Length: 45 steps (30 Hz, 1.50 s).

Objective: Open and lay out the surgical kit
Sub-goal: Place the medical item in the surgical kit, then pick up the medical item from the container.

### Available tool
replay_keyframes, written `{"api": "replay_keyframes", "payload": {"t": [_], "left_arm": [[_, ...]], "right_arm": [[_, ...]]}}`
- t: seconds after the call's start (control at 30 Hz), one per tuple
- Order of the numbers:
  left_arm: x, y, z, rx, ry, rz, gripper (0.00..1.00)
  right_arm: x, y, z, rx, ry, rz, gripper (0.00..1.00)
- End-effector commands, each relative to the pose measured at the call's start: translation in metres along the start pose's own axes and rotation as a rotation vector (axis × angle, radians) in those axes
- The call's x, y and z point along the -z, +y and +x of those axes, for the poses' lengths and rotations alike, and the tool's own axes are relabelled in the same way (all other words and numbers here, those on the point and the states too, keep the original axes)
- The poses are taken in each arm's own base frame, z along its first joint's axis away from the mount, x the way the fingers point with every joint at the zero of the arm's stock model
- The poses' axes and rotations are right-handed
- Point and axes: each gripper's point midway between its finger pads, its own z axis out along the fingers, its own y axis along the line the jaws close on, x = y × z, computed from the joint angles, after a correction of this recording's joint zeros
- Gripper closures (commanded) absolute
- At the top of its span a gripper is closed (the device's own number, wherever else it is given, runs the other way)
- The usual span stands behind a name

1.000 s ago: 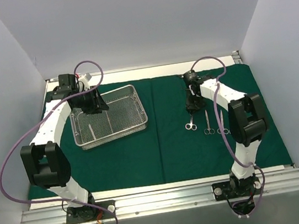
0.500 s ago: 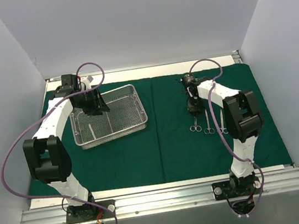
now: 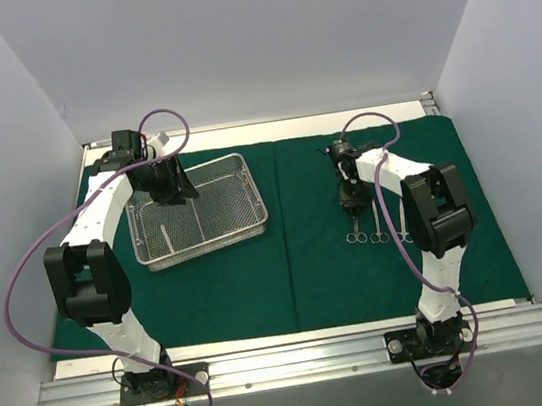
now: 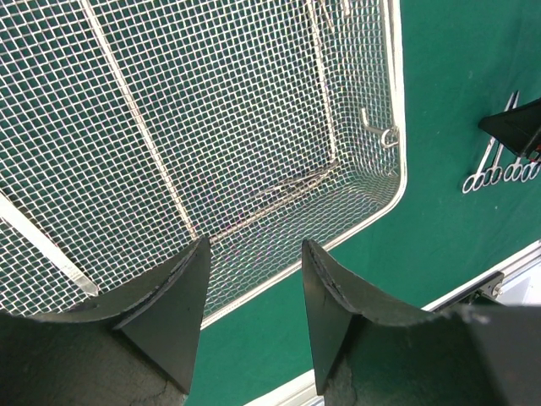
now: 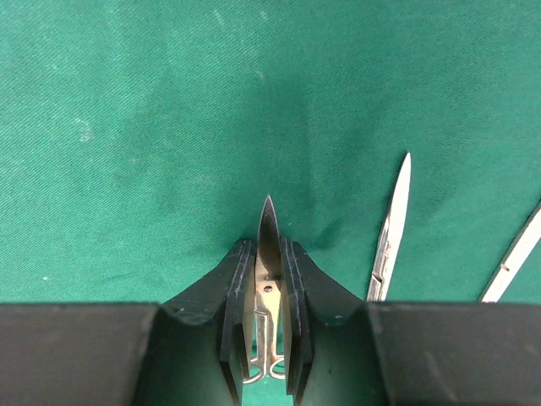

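I need to release the scissors from my right gripper, because their rings line up with the neighbouring rings and their blade tip is down at the green cloth (image 3: 291, 271).
The dark green cloth (image 3: 291, 271) lies spread flat over the table. On its left half stands the silver wire-mesh tray (image 3: 248, 181), with a slim steel instrument (image 3: 167, 236) lying inside. My left gripper (image 3: 163, 185) hovers open over the tray's back part, nothing between its fingers (image 4: 182, 296). My right gripper (image 5: 268, 247) is shut on a pair of scissors (image 5: 268, 224), tip pointing away, rings (image 3: 356, 236) low over the cloth. Three more instruments (image 3: 377, 222) (image 3: 402, 222) lie side by side just right of it.
White walls close in the left, back and right sides. A metal rail (image 3: 293, 356) carrying both arm bases runs along the near edge. A purple cable (image 3: 22, 299) loops beside the left arm.
My right gripper has carried the scissors a little to the right, closer to the three laid instruments. My left gripper has shifted slightly toward the tray's back, still open.
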Motion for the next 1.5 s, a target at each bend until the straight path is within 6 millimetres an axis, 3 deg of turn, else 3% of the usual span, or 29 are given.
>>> {"api": "replay_keyframes", "payload": {"t": [0.0,0.33,0.4,0.47,0.7,0.83,1.2,1.47], "left_arm": [[0.002,-0.001,-0.009,-0.017,-0.01,-0.008,0.44],[-0.009,0.036,0.004,0.025,0.095,-0.182,0.44],[-0.008,0.046,0.005,0.026,0.106,-0.233,0.44],[-0.007,0.059,0.008,0.035,0.128,-0.297,0.43],[-0.006,0.11,0.026,0.093,0.215,-0.5,0.45],[-0.007,0.117,0.04,0.122,0.252,-0.529,0.47],[-0.014,0.135,0.07,0.204,0.265,-0.647,0.51],[-0.052,0.145,0.092,0.231,0.318,-0.672,0.51]], "right_arm": [[-0.004,-0.002,0.013,0.031,0.042,0.024,0.91],[-0.008,0.005,0.012,0.051,0.047,-0.005,0.67],[-0.001,0.008,0.004,0.052,0.02,-0.022,0.55],[0.008,0.01,-0.003,0.052,-0.007,-0.036,0.5],[0.076,0.017,-0.058,0.048,-0.18,-0.108,0.48],[0.105,0.02,-0.082,0.052,-0.251,-0.144,0.47],[0.117,0.017,-0.074,0.04,-0.278,-0.208,0.47],[0.124,0.02,-0.071,0.032,-0.289,-0.242,0.47]]}}
